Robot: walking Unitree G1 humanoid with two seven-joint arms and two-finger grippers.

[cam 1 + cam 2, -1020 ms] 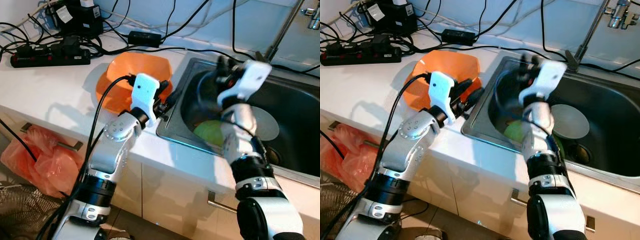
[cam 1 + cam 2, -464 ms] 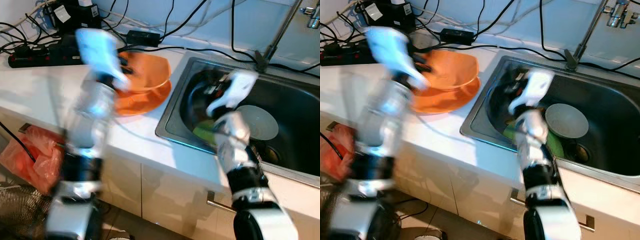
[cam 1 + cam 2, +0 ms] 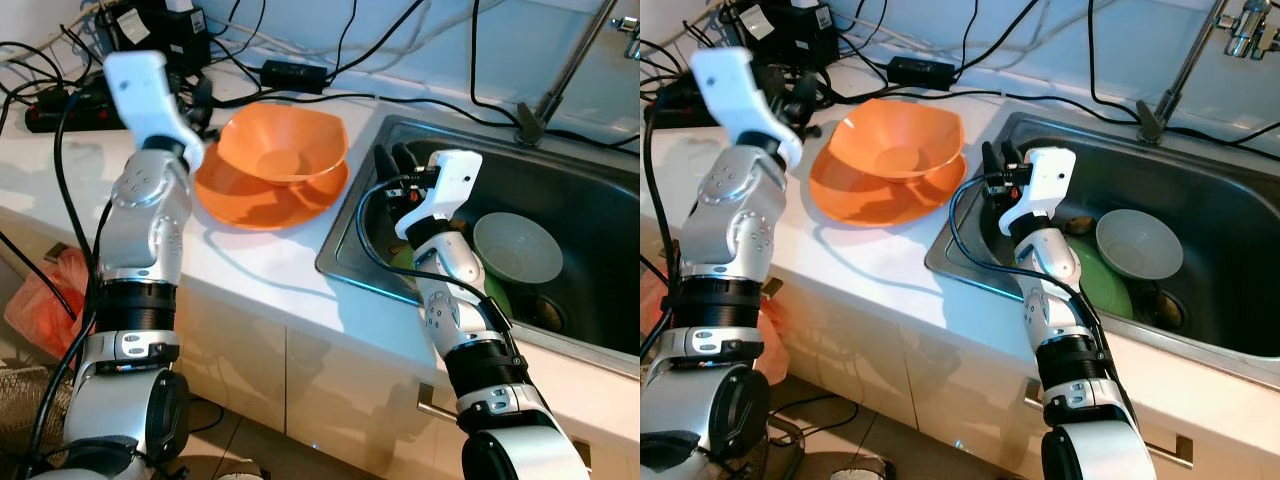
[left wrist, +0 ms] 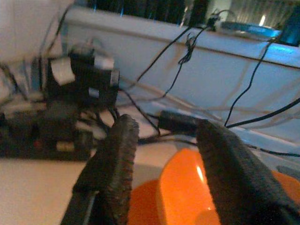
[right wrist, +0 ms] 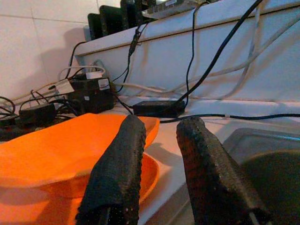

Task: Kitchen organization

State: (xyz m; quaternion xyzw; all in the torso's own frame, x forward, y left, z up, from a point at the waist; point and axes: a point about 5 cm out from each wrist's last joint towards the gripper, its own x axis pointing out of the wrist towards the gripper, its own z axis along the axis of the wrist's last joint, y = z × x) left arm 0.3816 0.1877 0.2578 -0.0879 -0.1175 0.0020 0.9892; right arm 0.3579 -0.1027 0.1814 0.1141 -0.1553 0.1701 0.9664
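Observation:
My right gripper grabs the orange bowl by its thin rim facing the sink (image 3: 345, 146) next, since the bowl spreads much wider than my fingers open.
An orange bowl (image 3: 283, 150) sits upright in a wider orange plate (image 3: 262, 200) on the white counter, just left of the sink. My left gripper (image 3: 197, 98) is raised behind the bowl's left rim, open and empty; its wrist view looks past the fingers (image 4: 123, 140) at the bowl (image 4: 187, 197). My right gripper (image 3: 390, 160) is at the sink's left rim (image 3: 352, 215), open with nothing between its fingers (image 5: 126, 154), and the bowl (image 5: 61, 150) lies just beyond them. In the steel sink lie a grey bowl (image 3: 517, 247) and a green plate (image 3: 490, 290).
A power strip (image 3: 60, 95), black adapters (image 3: 295, 72) and many cables crowd the counter's back left. The tap (image 3: 570, 65) rises behind the sink. An orange plastic bag (image 3: 45, 300) hangs below the counter's front edge at left.
My left arm has swung from the sink edge beside the plate up to the back left of the bowl. My right gripper has moved from over the basin to its left rim.

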